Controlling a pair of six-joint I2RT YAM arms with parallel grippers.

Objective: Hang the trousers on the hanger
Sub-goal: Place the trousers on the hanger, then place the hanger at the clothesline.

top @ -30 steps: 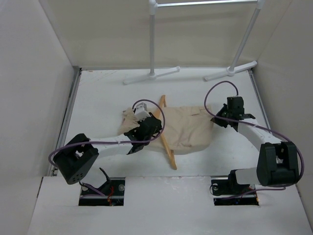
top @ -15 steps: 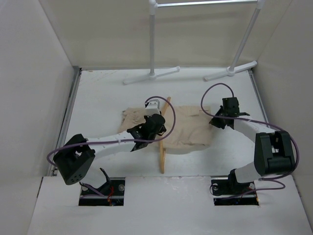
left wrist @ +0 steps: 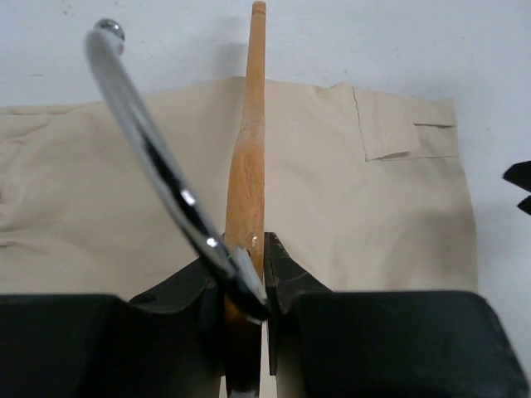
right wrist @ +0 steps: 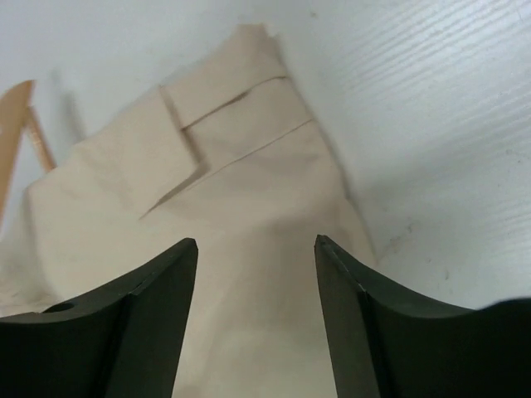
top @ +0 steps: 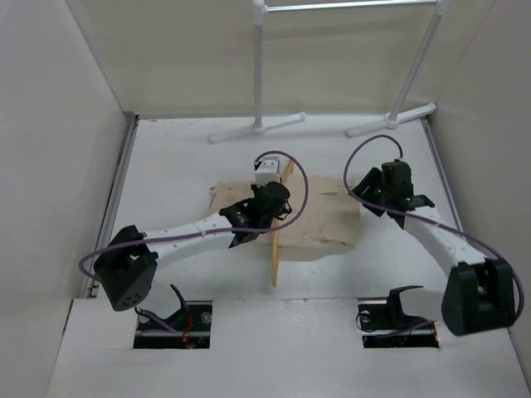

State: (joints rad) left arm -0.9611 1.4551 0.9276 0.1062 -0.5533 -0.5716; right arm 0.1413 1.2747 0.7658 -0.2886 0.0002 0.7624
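My right gripper takes hold of the hanger (top: 276,240) by its wooden arm (top: 287,173) away from the metal hook next, so that hook stays free for hanging.
The beige trousers (top: 319,222) lie spread flat on the white table, with a back pocket showing (left wrist: 390,133). The wooden hanger (top: 276,240) stands on edge across them, cloth showing on both sides of it. My left gripper (top: 267,203) is shut on the hanger (left wrist: 251,149) near its metal hook (left wrist: 141,124), as the left wrist view (left wrist: 245,249) shows. My right gripper (top: 367,197) hovers over the trousers' right edge, open, with nothing between its fingers (right wrist: 255,242). The cloth (right wrist: 241,182) lies below its jaws, and a tip of the hanger (right wrist: 12,124) shows at far left.
A white clothes rack (top: 259,75) stands at the back, its feet (top: 257,127) resting on the table's far edge. White walls enclose the table on the left, right and rear. Purple cables loop over both arms.
My right gripper has opened and let go of the trousers' right edge. The left gripper has moved away from the bases with the hanger, turning it straight across the cloth.
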